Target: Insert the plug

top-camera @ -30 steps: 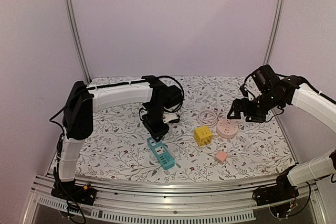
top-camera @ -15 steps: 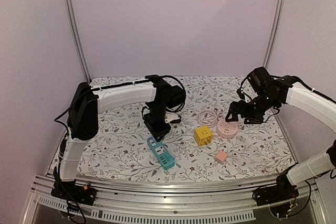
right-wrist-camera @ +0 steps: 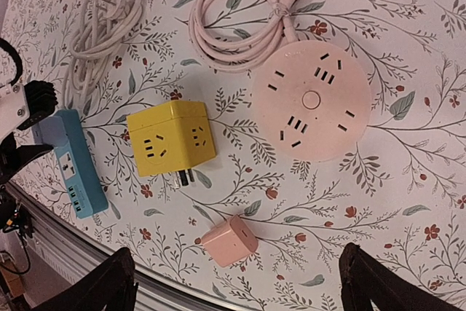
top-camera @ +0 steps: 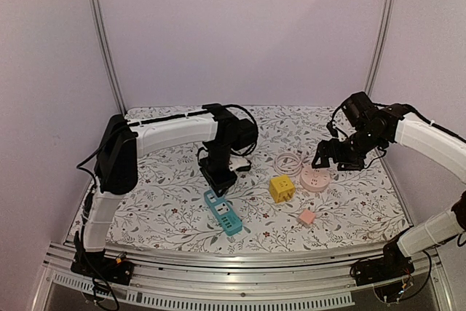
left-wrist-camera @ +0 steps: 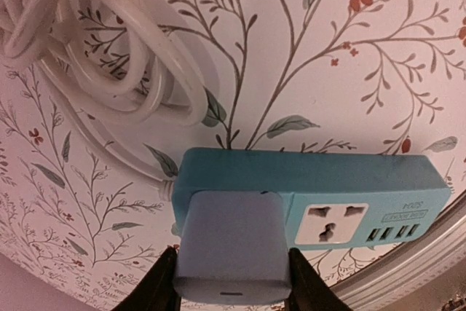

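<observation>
The plug sits against the top side of the teal power strip at the cord end, with its prongs hidden. I should open my left gripper now.
My left gripper [left-wrist-camera: 233,288] is shut on a pale lavender cube plug [left-wrist-camera: 231,242], one finger on each side. The plug sits against the top face of the teal power strip [left-wrist-camera: 320,178], at the end where its cord leaves. Its prongs are hidden. Beside the plug, one free socket [left-wrist-camera: 335,222] and the USB ports show. From above, the left gripper [top-camera: 218,180] stands over the far end of the teal strip [top-camera: 227,218]. My right gripper [top-camera: 329,156] is open and holds nothing, hovering above the round pink socket [top-camera: 314,178].
The strip's coiled white cord [left-wrist-camera: 95,41] lies just behind it. A yellow cube socket [right-wrist-camera: 171,136], a small pink plug [right-wrist-camera: 229,239], the round pink socket [right-wrist-camera: 309,100] and its pink cord [right-wrist-camera: 240,27] lie under the right gripper [right-wrist-camera: 237,293]. A metal rail [top-camera: 233,260] edges the near side.
The right arm has drifted slightly left, nearer the round pink socket. The left arm's elbow has shifted a little, while its gripper stays on the plug at the strip.
</observation>
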{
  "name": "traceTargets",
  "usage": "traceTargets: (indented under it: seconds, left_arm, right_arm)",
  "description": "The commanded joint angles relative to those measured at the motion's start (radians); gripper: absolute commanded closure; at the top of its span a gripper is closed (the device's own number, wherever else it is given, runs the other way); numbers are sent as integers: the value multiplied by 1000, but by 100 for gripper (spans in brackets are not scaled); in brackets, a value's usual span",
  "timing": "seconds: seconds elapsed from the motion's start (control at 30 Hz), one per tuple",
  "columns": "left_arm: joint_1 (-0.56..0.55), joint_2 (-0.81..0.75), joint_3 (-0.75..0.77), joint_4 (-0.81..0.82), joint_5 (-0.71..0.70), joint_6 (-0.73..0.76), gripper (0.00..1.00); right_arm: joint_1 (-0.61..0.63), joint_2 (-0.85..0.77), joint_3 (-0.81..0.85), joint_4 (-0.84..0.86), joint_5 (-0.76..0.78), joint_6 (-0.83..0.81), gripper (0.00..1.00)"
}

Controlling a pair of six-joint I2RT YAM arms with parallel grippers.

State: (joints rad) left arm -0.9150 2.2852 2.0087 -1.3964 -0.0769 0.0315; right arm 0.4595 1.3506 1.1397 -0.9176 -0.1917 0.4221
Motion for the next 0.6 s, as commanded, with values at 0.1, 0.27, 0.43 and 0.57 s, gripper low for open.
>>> traceTargets:
  seconds: [0.1, 0.27, 0.43, 0.57]
  left_arm:
    - [11, 0, -43, 43, -23, -22, 67]
    - [18, -17, -30, 44, -21, -26, 61]
    - [20, -35, -4, 43, -1, -27, 37]
    - [21, -53, 12, 45, -2, -27, 24]
  right_arm:
    - [1, -9, 22, 4, 17, 0, 4]
    - [1, -22, 17, 6, 17, 11, 4]
    - [1, -37, 14, 3, 20, 18, 4]
    - [1, -45, 14, 3, 20, 20, 3]
